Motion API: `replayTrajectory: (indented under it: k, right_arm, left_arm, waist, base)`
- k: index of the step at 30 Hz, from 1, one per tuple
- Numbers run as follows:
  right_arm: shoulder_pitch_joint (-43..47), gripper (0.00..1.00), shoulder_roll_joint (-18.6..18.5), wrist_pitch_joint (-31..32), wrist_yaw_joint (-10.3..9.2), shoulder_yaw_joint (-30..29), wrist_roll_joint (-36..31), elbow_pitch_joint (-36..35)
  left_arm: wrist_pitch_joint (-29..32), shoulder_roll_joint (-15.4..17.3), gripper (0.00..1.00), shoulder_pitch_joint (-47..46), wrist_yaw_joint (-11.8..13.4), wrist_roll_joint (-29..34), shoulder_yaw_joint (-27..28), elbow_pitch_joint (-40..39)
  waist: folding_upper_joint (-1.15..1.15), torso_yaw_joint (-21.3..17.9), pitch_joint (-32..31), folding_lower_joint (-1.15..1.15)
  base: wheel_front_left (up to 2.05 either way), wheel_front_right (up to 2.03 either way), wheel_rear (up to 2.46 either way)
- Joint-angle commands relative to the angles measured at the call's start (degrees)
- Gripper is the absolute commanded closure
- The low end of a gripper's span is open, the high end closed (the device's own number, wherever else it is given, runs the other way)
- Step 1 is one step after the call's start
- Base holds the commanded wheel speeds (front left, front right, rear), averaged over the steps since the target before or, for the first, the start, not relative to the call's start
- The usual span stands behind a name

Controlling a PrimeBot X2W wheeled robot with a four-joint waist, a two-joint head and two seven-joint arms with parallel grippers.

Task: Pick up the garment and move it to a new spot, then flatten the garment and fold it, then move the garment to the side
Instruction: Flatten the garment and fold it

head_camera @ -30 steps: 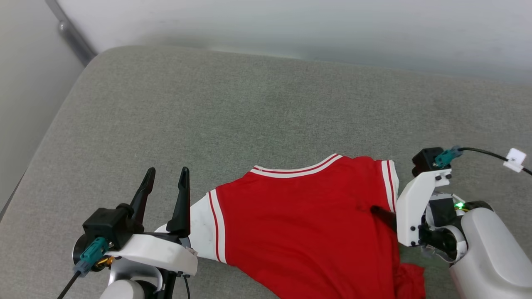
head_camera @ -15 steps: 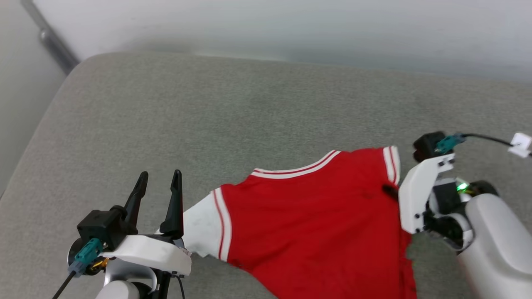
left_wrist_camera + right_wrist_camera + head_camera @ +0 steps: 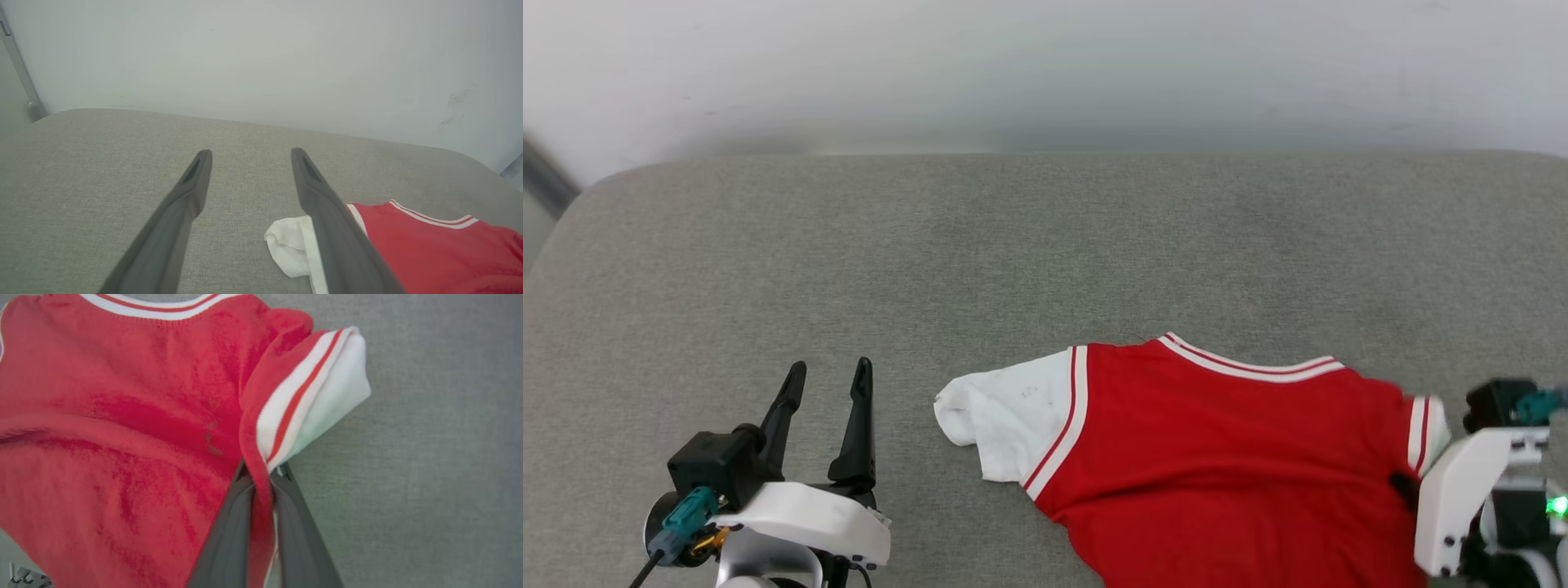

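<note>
The garment has folds standing up at the bunched tip of its white sleeve (image 3: 954, 412), and that tip is the part nearest my open left gripper, so my left gripper will pick up the garment there next.
The garment (image 3: 1217, 457), a red jersey with white sleeves and striped trim, lies plain side up on the grey cushion (image 3: 1013, 245). Its print is hidden. My right gripper (image 3: 263, 469) is shut on a ridge of red fabric at the seam of the garment's (image 3: 122, 416) right sleeve. From the head camera only a dark fingertip (image 3: 1405, 488) shows at that sleeve seam. My left gripper (image 3: 827, 371) stands open above bare cushion, left of the white left sleeve (image 3: 1005, 412). Along the left gripper's (image 3: 249, 153) own fingers, the sleeve (image 3: 290, 247) shows partly between them and partly behind the right one.
A pale wall (image 3: 1045, 65) rises behind the cushion's far edge. The cushion's rounded left corner (image 3: 596, 188) drops away at the upper left. Bare cushion stretches beyond the garment and to its left.
The head camera has swung, shifting the whole picture. My right gripper has shut on the sleeve seam and pulled the garment rightward, so the left sleeve now lies apart from the left gripper.
</note>
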Motion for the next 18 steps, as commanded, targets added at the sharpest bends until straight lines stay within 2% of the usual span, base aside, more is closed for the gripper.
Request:
replayTrajectory:
  k: [1,2,3,4,10,18]
  right_arm:
    - [1.4,1.00,2.0,-0.7,-0.02,-1.2,0.2,0.8]
    - [2.2,1.00,3.2,-1.7,-0.02,-1.9,-0.2,1.4]
    - [2.8,0.53,3.8,-2.8,-0.02,-2.5,-1.1,2.1]
    - [3.2,0.00,5.2,-4.3,-0.02,-3.3,-1.1,2.9]
    - [5.5,0.00,8.8,-15.1,-0.03,-6.3,-2.5,3.2]
    - [11.8,0.00,11.1,-27.4,-0.02,-8.3,-5.2,-4.5]
  left_arm:
    - [0.2,0.2,0.00,0.3,0.3,0.0,0.1,-0.3]
    - [0.5,0.4,0.00,0.3,0.3,-0.1,0.0,-0.2]
    - [0.7,0.4,0.00,0.3,0.3,-0.2,0.0,-0.1]
    - [0.8,0.5,0.00,0.2,0.2,-0.3,0.0,0.0]
    - [1.2,0.9,0.00,0.5,0.0,-0.9,0.0,1.3]
    - [1.1,1.0,0.00,2.3,0.4,-1.9,0.4,3.6]
  waist:
    - [0.00,-0.6,0.3,0.00]
    - [0.00,-0.8,0.5,0.00]
    - [0.00,-0.9,0.7,0.00]
    - [0.00,-1.0,0.8,0.00]
    - [0.00,-1.1,0.6,0.00]
    - [0.00,-1.4,-2.7,0.00]
  base:
    - [0.00,0.00,0.00]
    - [0.00,0.00,0.00]
    - [0.00,0.00,0.00]
    - [0.00,0.00,0.00]
    - [0.00,0.00,0.00]
    - [0.00,0.00,0.00]
